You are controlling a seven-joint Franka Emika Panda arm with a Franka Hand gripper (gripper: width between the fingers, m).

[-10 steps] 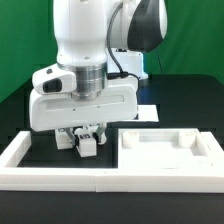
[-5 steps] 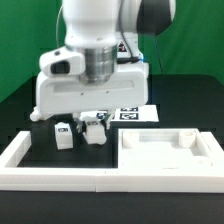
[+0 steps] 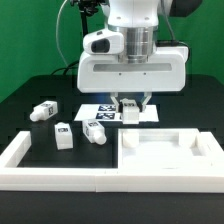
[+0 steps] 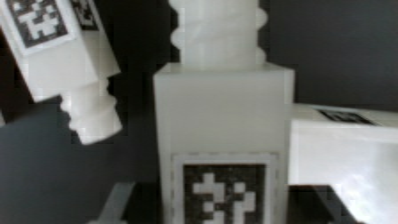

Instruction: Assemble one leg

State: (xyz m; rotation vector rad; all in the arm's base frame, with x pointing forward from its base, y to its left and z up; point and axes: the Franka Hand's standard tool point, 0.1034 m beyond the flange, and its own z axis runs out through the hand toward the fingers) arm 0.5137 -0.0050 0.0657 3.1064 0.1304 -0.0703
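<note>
I need to move the leg to the clear black table beside the marker board before my gripper releases it. The held leg is still between another leg and the white tray-like piece, where there is less free room.
My gripper is shut on a leg, a small white post, and holds it above the black table, between the marker board and the white square piece. In the wrist view the held leg stands between the fingers of the gripper, with its tag near the jaws and its threaded end pointing away. Three more legs lie on the black table: one at the exterior view's left, one upright, and one lying beside it. One of them shows in the wrist view.
The large white tray-like square piece with corner holes lies at the exterior view's right front. A white L-shaped fence runs along the front and left. The arm's white body hangs over the middle.
The arm has moved from the exterior view's left to the middle right and risen, carrying a leg with it. Three legs stay on the table.
</note>
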